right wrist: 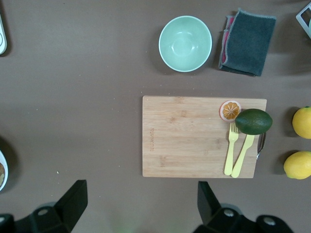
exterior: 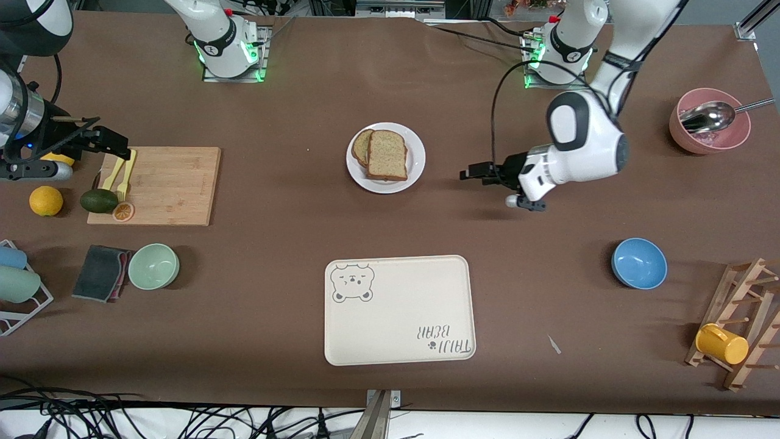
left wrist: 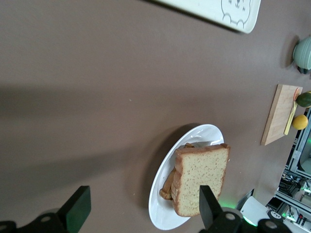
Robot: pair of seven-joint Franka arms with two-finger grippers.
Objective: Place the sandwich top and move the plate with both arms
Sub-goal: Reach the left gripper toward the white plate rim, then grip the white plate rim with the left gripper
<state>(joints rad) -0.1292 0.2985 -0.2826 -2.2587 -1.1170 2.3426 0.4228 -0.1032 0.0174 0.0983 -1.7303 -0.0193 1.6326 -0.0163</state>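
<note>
I should next use my left gripper to grab the round white plate by its rim [exterior: 423, 157], so that the sandwich can be moved onto the bear-printed tray [exterior: 400, 310].
The round white plate [exterior: 417, 160] sits mid-table, between the two bases and the tray. On it the tan speckled sandwich top [exterior: 387, 154] lies flat over a lower slice that peeks out from under it. In the left wrist view the plate [left wrist: 165, 213] and the sandwich top [left wrist: 201, 177] lie close under the fingers. My left gripper [exterior: 481, 172] [left wrist: 143, 206] hovers open and empty over bare table beside the plate, toward the left arm's end. My right gripper [exterior: 119, 146] [right wrist: 141, 199] stands open and empty over the end of the cutting board, away from the plate.
A cream bear-printed tray [exterior: 399, 311] lies nearer the camera than the plate. The wooden cutting board [exterior: 161, 186] carries yellow forks [right wrist: 233, 155], an avocado [right wrist: 253, 121] and an orange slice. A green bowl [exterior: 153, 266], a blue bowl [exterior: 638, 263], a pink bowl with a spoon [exterior: 710, 122] and a mug rack [exterior: 740, 323] stand around.
</note>
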